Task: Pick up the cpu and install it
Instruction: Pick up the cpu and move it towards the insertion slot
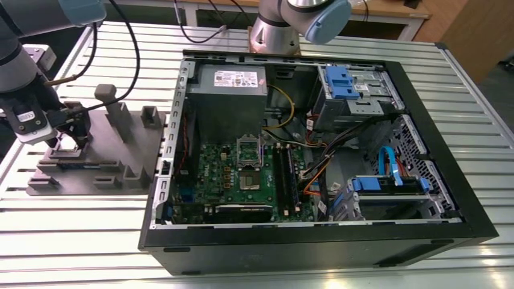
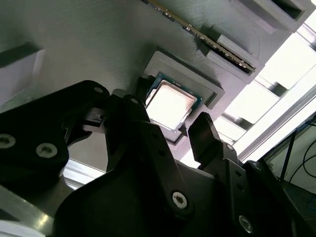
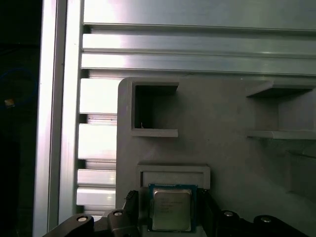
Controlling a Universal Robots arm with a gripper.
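The gripper grabs the cpu by its two open side edges next, since the holder's raised side [image 3: 174, 169] runs close along one edge of the cpu.
The cpu [image 2: 170, 102] is a small square chip with a shiny metal top and a green rim, lying flat in a shallow recess of the grey holder block [image 1: 105, 153]; the first wrist view shows it too [image 3: 170, 210]. My gripper [image 1: 68, 141] hangs low over that block, at the exterior view's left. In both wrist views its black fingers [image 2: 203, 131] stand on either side of the chip with small gaps, so the gripper [image 2: 172, 116] is open around it. The green motherboard's socket [image 1: 250, 179] lies inside the open computer case [image 1: 449, 180].
The holder block has raised posts [image 1: 106, 91] and slots [image 3: 153, 111]; a long memory stick [image 2: 197, 34] lies in one. It rests on a slatted aluminium table [image 1: 80, 229]. The case holds a grey power supply [image 1: 229, 78], blue drive bays [image 1: 389, 183] and cables.
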